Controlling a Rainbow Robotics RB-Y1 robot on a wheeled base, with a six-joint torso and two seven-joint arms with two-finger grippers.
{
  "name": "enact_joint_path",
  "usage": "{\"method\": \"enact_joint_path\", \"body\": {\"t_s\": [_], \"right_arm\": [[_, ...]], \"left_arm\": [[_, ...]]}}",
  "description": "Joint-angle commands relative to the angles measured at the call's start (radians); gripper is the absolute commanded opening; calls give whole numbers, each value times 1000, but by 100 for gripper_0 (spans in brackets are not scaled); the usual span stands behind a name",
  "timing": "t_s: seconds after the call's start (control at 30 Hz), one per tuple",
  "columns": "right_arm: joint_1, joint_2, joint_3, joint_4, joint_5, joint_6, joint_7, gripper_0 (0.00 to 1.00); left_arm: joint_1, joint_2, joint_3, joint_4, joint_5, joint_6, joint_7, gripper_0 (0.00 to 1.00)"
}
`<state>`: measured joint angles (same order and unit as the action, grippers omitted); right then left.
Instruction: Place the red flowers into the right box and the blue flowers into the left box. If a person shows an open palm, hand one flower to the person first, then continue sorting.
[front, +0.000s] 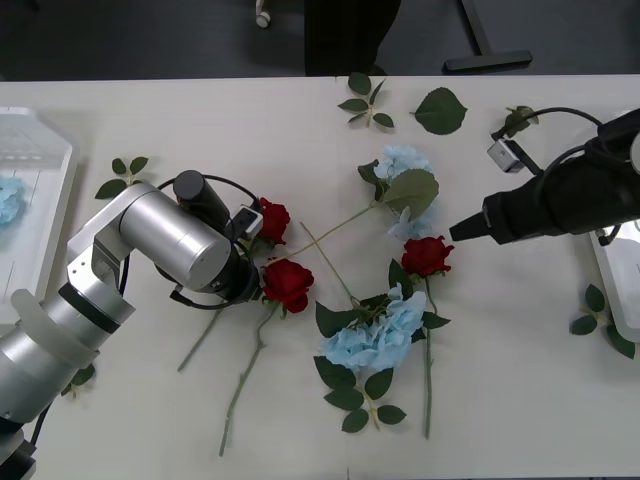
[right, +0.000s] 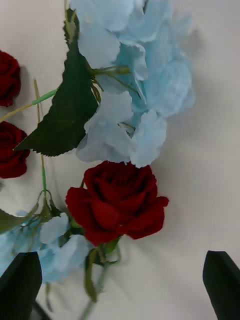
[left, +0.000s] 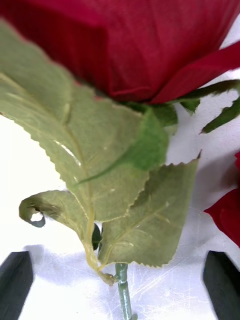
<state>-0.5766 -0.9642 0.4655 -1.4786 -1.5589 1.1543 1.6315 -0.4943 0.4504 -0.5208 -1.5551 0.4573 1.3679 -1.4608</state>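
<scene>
My left gripper is going to grab the red flower by its thin green stem (left: 123, 290) next, because the flower's petals and leaves spread wide above.
Three red flowers lie mid-table: two (front: 272, 220) (front: 288, 283) right by my left gripper (front: 254, 268), one (front: 427, 255) just below my right gripper (front: 462, 230). My left gripper (left: 120, 285) is open, its black fingers either side of a rose's (left: 135, 45) stem and leaves. My right gripper (right: 120, 285) is also open, above a rose (right: 117, 207) beside a blue flower (right: 135, 100). Two blue flowers (front: 405, 175) (front: 375, 335) lie among the roses. Another blue flower (front: 8, 200) rests in the left box (front: 45, 150). The right box (front: 612, 285) shows at the right edge.
Loose green leaf sprigs lie near the table's far edge (front: 365, 100) (front: 440, 110), beside the left arm (front: 127, 175) and near the right box (front: 600, 320). The flowers' long stems cross each other mid-table. The near part of the table holds rose stems and a leaf sprig.
</scene>
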Motion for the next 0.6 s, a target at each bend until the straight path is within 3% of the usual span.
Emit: {"method": "enact_joint_path", "body": {"t_s": [0.03,0.07,0.13,0.33,0.6], "right_arm": [[-3,-34,-2,-57,54,59,-24,100],[-3,-30,-1,-58,71,76,-39,100],[-3,-25,13,-58,102,88,-62,100],[-3,-7,96,-66,223,54,-167,100],[0,-5,183,-197,384,28,-374,100]], "left_arm": [[-33,-6,-13,-31,-20,-3,-35,56],[-33,-6,-18,-28,-23,-4,-35,46],[-33,-6,-22,-23,-23,-4,-33,39],[-33,-4,-25,-17,-17,-6,-35,33],[-35,-6,-28,21,-3,-26,-39,32]]}}
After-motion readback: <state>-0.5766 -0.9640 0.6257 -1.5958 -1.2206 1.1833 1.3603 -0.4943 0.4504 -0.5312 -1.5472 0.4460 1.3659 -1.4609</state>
